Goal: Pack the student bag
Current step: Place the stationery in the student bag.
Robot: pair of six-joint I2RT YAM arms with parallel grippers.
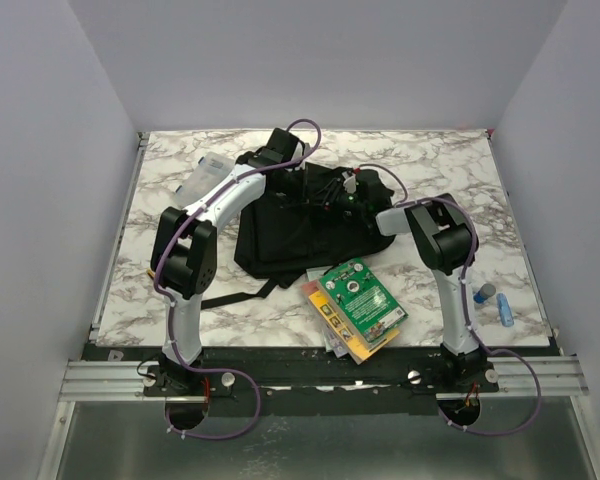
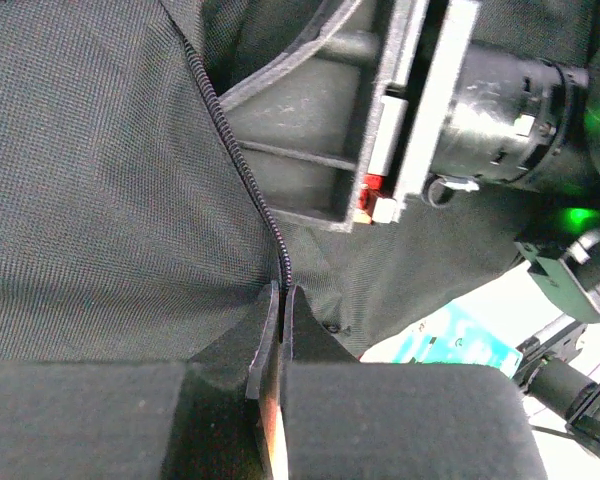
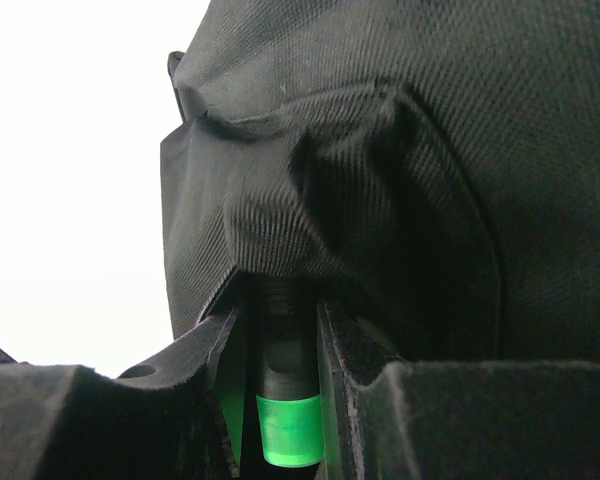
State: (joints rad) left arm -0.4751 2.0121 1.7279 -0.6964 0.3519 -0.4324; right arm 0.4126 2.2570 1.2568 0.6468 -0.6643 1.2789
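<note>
My right gripper holds the marker and needs to keep holding it until it has moved about 6 cm back toward my base and about 2 cm to the left; only then should it let go. Only the marker's front end is under the bag's fold, and its green band point(image 3: 286, 425) is outside.
The student bag point(image 1: 280, 235) is a black fabric backpack lying mid-table. In the left wrist view my left gripper point(image 2: 281, 300) is shut on the bag's fabric point(image 2: 100, 180), right where its zipper line point(image 2: 242, 170) runs down into the jaws. My right gripper point(image 3: 280, 330) is shut on a black marker with a green band point(image 3: 286, 425). The marker's front end is tucked under a fold of the bag point(image 3: 380, 150), out of sight. From above, both grippers meet over the bag's upper part, the left gripper point(image 1: 298, 185) beside the right gripper point(image 1: 338, 198).
A stack of books with a green cover point(image 1: 360, 300) lies at the bag's near right corner. A clear plastic case point(image 1: 208, 175) sits at the back left. Small blue items point(image 1: 495, 300) lie near the right edge. A black strap point(image 1: 235, 295) trails toward the front.
</note>
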